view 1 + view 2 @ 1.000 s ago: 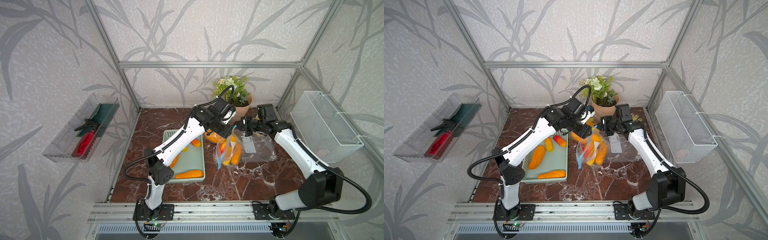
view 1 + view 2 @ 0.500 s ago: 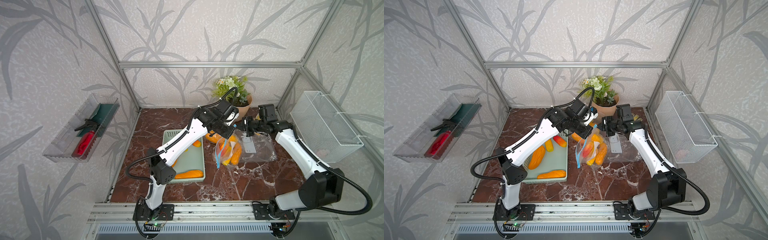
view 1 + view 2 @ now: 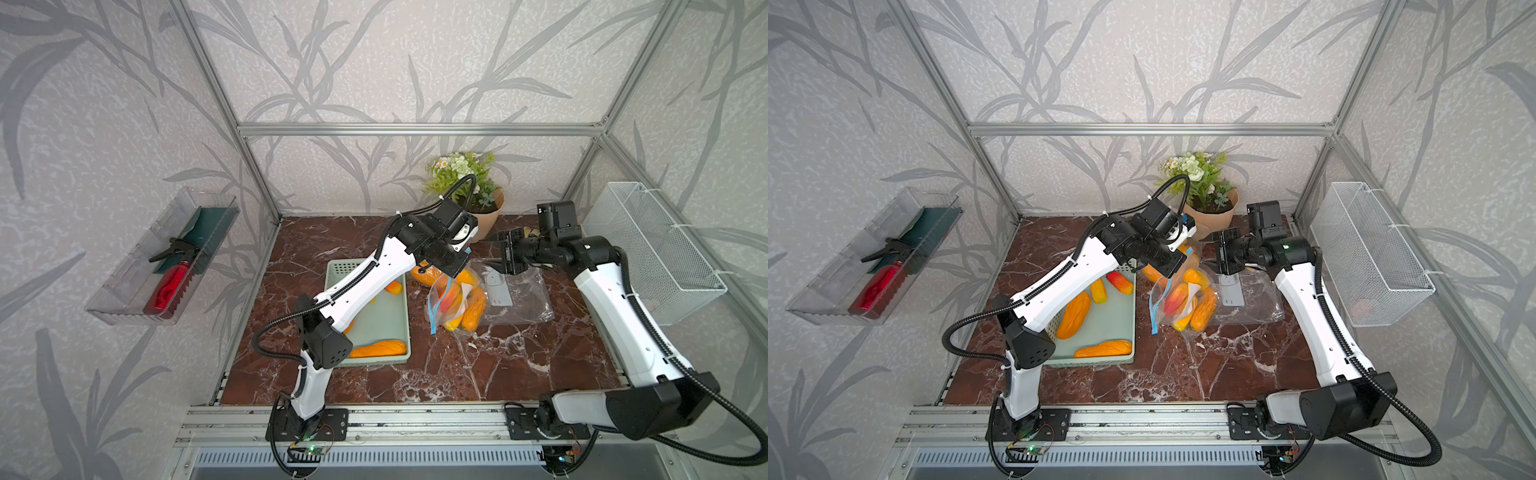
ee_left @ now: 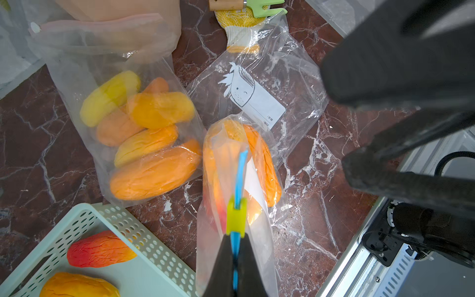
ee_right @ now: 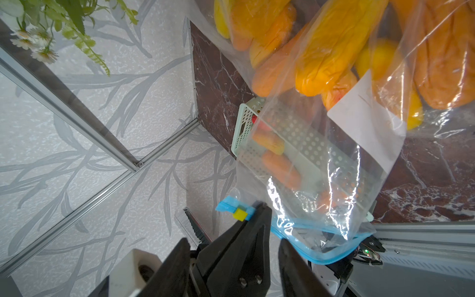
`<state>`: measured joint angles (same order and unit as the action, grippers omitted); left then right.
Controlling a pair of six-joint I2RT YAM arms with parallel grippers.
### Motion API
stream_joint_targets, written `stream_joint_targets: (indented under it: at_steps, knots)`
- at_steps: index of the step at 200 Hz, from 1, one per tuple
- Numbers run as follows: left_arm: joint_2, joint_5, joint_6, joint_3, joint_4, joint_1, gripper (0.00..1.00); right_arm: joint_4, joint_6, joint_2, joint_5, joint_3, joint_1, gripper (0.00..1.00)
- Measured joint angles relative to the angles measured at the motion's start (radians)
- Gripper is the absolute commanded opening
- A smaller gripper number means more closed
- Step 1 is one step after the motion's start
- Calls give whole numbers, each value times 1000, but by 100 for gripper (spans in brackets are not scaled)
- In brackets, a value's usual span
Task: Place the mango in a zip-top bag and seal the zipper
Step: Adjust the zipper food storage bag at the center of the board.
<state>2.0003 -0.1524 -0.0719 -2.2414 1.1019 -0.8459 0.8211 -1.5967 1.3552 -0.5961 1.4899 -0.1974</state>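
Note:
The right gripper pinches the zip-top bag's blue zipper end beyond the yellow slider (image 4: 236,216) next, to let the left gripper seal the bag.
The clear zip-top bag (image 3: 457,297) (image 3: 1187,303) stands crumpled on the marble, right of the basket, with several orange, red and yellow mangoes (image 4: 262,156) inside. My left gripper (image 4: 235,237) (image 3: 455,272) is shut on its blue zipper (image 4: 241,174), with the yellow slider (image 4: 236,216) (image 5: 240,214) just past the fingertips. My right gripper (image 5: 232,240) (image 3: 496,249) stands open beside the mouth and holds nothing. In the right wrist view the rest of the blue strip (image 5: 321,259) gapes in a loop.
A mint perforated basket (image 3: 338,270) holds loose mangoes. A second bag of mangoes (image 4: 144,144) and a flat empty bag (image 3: 519,295) lie nearby. A flower pot (image 3: 484,216) stands at the back. A wire basket (image 3: 652,249) hangs on the right wall, a clear tray (image 3: 166,257) on the left.
My right gripper has opened, let go of the bag's mouth and drawn back a little to the right. My left gripper has edged right and closed on the zipper strip.

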Motion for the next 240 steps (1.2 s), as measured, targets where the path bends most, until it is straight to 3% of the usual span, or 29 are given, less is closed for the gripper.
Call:
stream_joint_targets:
  at_steps: [143,164,226,240]
  knots:
    - [-47,100,126,87,-135,-56,0,29,-26,61,-60,18,-12,51]
    - [-52,106,130,97,-147,-60,0,29,-26,72,-63,18,-12,45]
    - [-64,109,163,111,-161,-81,0,20,-21,89,-66,18,-13,14]
    - [-64,109,168,111,-161,-83,0,19,-22,89,-65,18,-13,12]
